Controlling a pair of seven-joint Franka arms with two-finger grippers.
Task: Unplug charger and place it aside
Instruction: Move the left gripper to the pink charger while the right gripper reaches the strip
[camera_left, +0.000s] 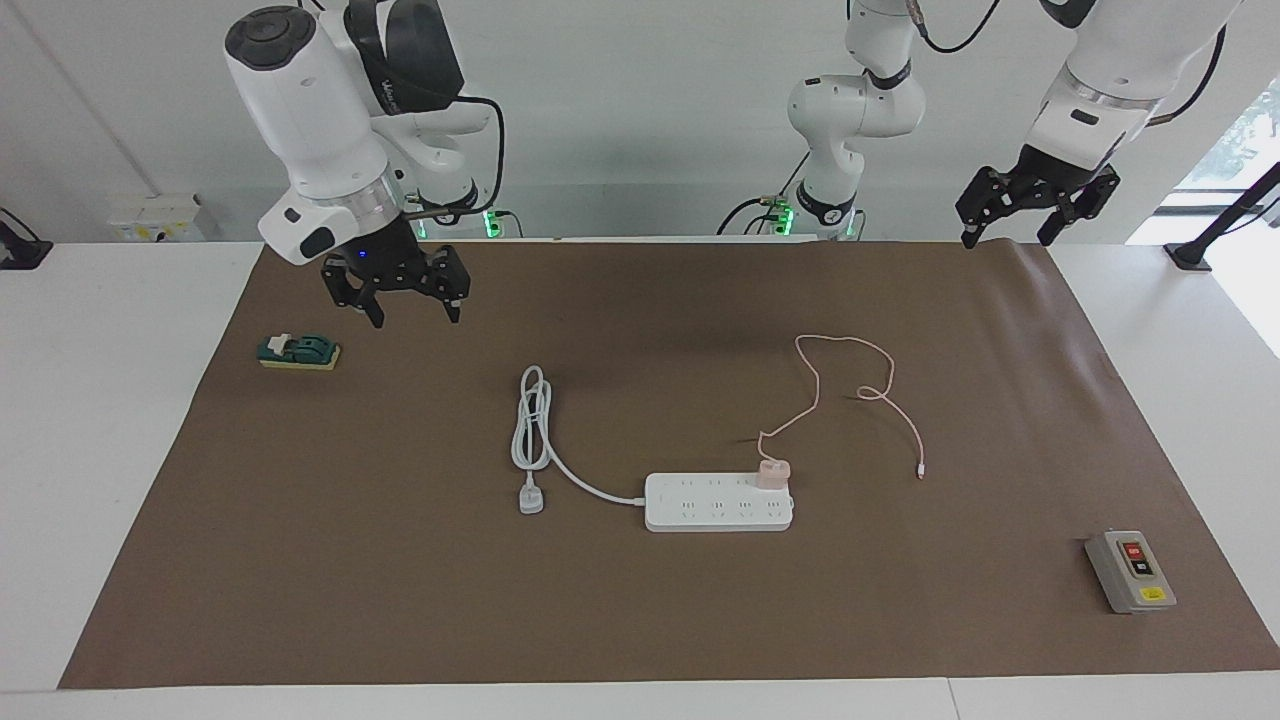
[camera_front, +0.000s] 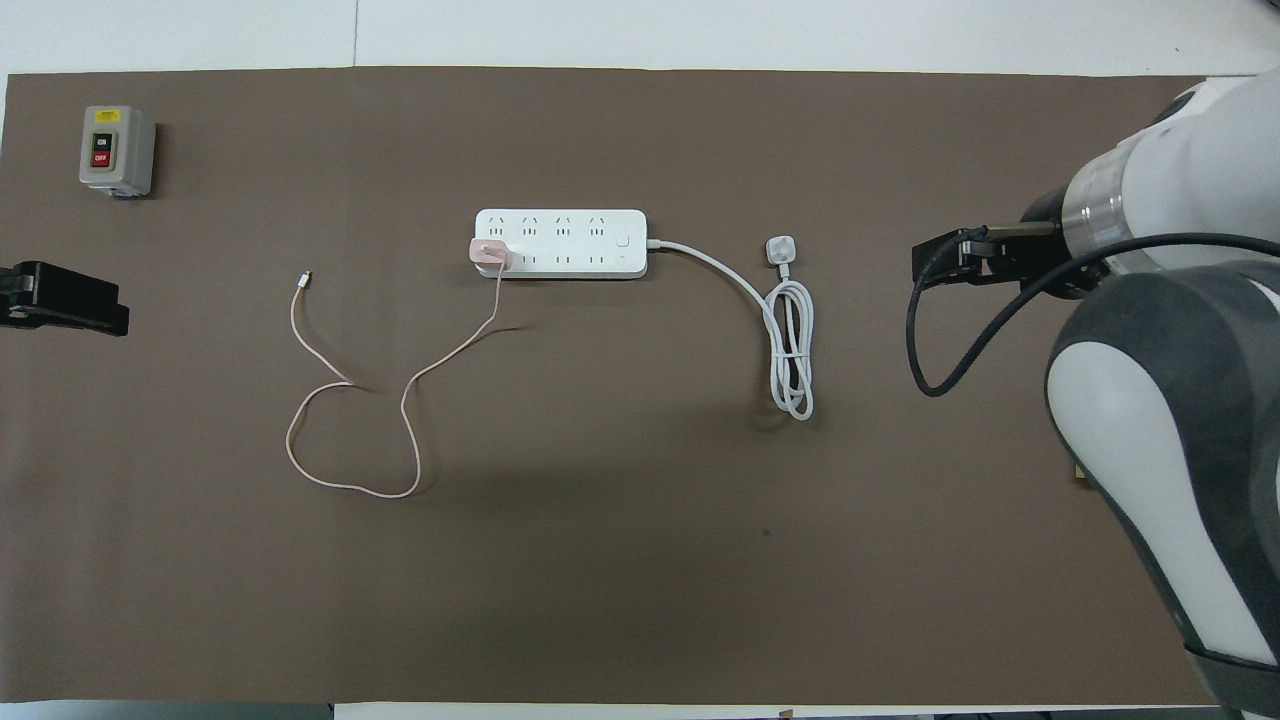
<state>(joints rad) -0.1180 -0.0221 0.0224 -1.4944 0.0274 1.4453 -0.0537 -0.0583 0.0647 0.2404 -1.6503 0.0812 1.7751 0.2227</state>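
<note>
Next, my left gripper takes hold of the charger's cube body (camera_front: 488, 251) to unplug the charger. The thin pink cable (camera_front: 417, 454) lies slack in loops.
The charger (camera_left: 772, 471) is a small pale pink cube plugged into the end socket of the white power strip (camera_left: 718, 502), on the strip's side nearer the robots. It also shows in the overhead view (camera_front: 490, 253) on the strip (camera_front: 560, 243). Its thin pink cable (camera_left: 850, 345) loops over the mat toward the robots (camera_front: 350, 488). My right gripper (camera_left: 410, 305) is open and empty, up in the air over the mat between the green block and the coiled white cord (camera_front: 935, 270). My left gripper (camera_left: 1005, 238) is open and empty, raised over the mat's edge at its own end (camera_front: 90, 312).
The strip's thick white cord (camera_left: 530, 420) lies coiled with its plug toward the right arm's end. A green block (camera_left: 298, 351) sits near the right arm's end. A grey switch box (camera_left: 1130, 572) with red and black buttons sits at the left arm's end, farther out than the strip. Brown mat (camera_left: 400, 560).
</note>
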